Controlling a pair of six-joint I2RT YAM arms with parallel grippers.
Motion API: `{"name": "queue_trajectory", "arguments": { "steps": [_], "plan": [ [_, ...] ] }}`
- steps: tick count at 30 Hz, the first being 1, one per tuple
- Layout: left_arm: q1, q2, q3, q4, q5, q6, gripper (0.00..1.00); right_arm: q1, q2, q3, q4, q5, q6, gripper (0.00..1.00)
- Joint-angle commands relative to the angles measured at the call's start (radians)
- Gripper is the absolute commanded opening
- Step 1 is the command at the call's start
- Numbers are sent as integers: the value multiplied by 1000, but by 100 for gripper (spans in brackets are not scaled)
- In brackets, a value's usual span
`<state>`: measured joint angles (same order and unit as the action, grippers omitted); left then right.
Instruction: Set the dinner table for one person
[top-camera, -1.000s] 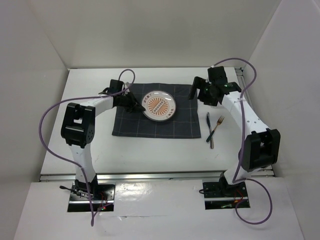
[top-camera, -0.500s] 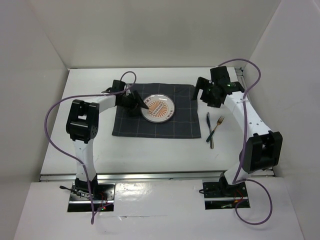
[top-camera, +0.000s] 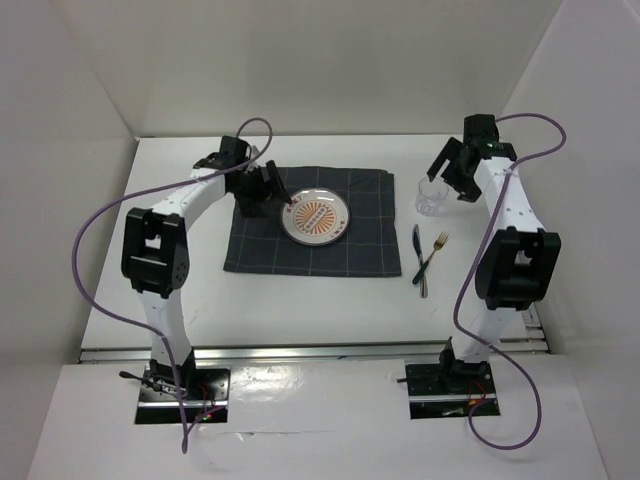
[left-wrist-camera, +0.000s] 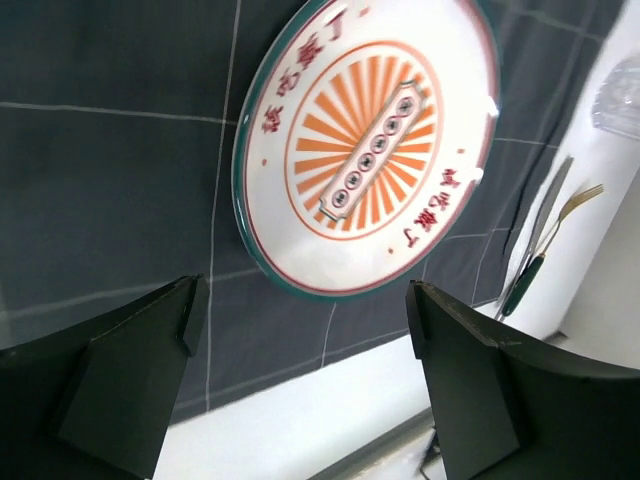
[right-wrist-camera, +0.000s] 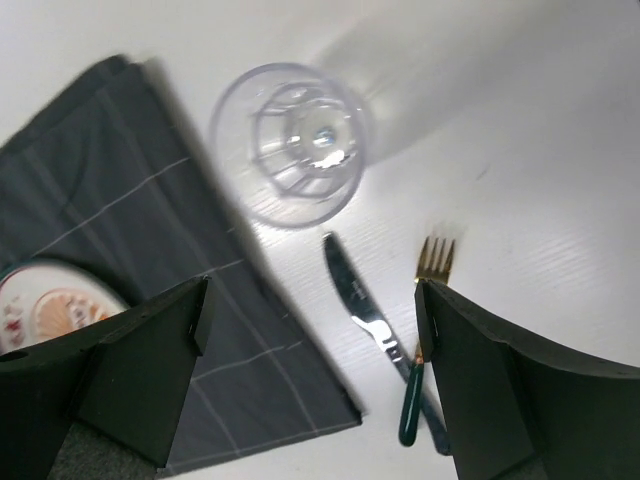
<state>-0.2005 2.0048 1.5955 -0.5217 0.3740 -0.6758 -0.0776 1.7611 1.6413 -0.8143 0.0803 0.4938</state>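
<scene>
My right gripper is going to reach the clear glass and grab its rim (top-camera: 445, 189), so the glass's base stays free to stand upright on the mat (top-camera: 260, 250).
On the white dinner table (top-camera: 180, 200) lies a dark grey checked mat (top-camera: 260, 250) with a round orange-sunburst plate (top-camera: 316, 217) on it. My left gripper (top-camera: 278, 197) hovers at the plate's left rim, open and holding nothing; in the left wrist view the plate (left-wrist-camera: 370, 150) lies flat beyond the gripper (left-wrist-camera: 300, 320). A clear glass (top-camera: 431, 197) stands upright just right of the mat. My right gripper (top-camera: 447, 178) is open beside and above it; in the right wrist view the glass (right-wrist-camera: 300, 140) stands beyond the spread fingers. A knife (top-camera: 419, 255) and fork (top-camera: 434, 252) lie crossed right of the mat.
In the right wrist view the knife (right-wrist-camera: 365, 300) and the green-handled fork (right-wrist-camera: 432, 262) lie close to the mat's corner (right-wrist-camera: 330, 400). White walls close in the table on three sides. Purple cables loop from both arms.
My left gripper has opened and let go of the plate, which lies flat on the mat. My right arm has drawn back to the right, uncovering the glass standing on the table.
</scene>
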Motion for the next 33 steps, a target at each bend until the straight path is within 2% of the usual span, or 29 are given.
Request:
{"name": "queue_trajectory", "arguments": {
  "steps": [1, 7, 11, 14, 15, 16, 18, 20, 21, 26, 30, 33],
  "plan": [
    [3, -147, 35, -78, -101, 68, 100, -14, 102, 70, 12, 42, 12, 93],
    [-7, -228, 52, -164, -121, 114, 100, -33, 243, 159, 3, 87, 12, 89],
    [-16, -259, 26, -164, -110, 123, 99, -44, 303, 170, 14, 61, 12, 81],
    [-37, -277, 15, -150, -100, 124, 99, -56, 328, 180, 36, 27, 22, 67],
    [-37, -278, 15, -150, -99, 134, 98, -65, 328, 190, 37, 27, 22, 62],
    [-46, -278, 15, -140, -90, 134, 98, -65, 328, 190, 37, 13, 32, 47],
    [-47, -278, 26, -139, -101, 146, 98, -65, 328, 190, 37, 3, 41, 29],
    [-56, -278, 26, -139, -113, 147, 98, -65, 299, 190, 52, -7, 42, 3],
    [-56, -268, 26, -139, -113, 147, 98, -65, 272, 190, 66, -16, 28, 0],
    [-56, -268, 15, -110, -127, 147, 96, 7, 209, 239, 104, -25, -30, 0],
    [-56, -268, 15, -101, -136, 147, 96, 99, 285, 377, -8, 1, -57, 0],
    [-56, -259, 15, -90, -136, 137, 96, 162, 320, 455, -17, -25, -66, 0]
  ]
}}
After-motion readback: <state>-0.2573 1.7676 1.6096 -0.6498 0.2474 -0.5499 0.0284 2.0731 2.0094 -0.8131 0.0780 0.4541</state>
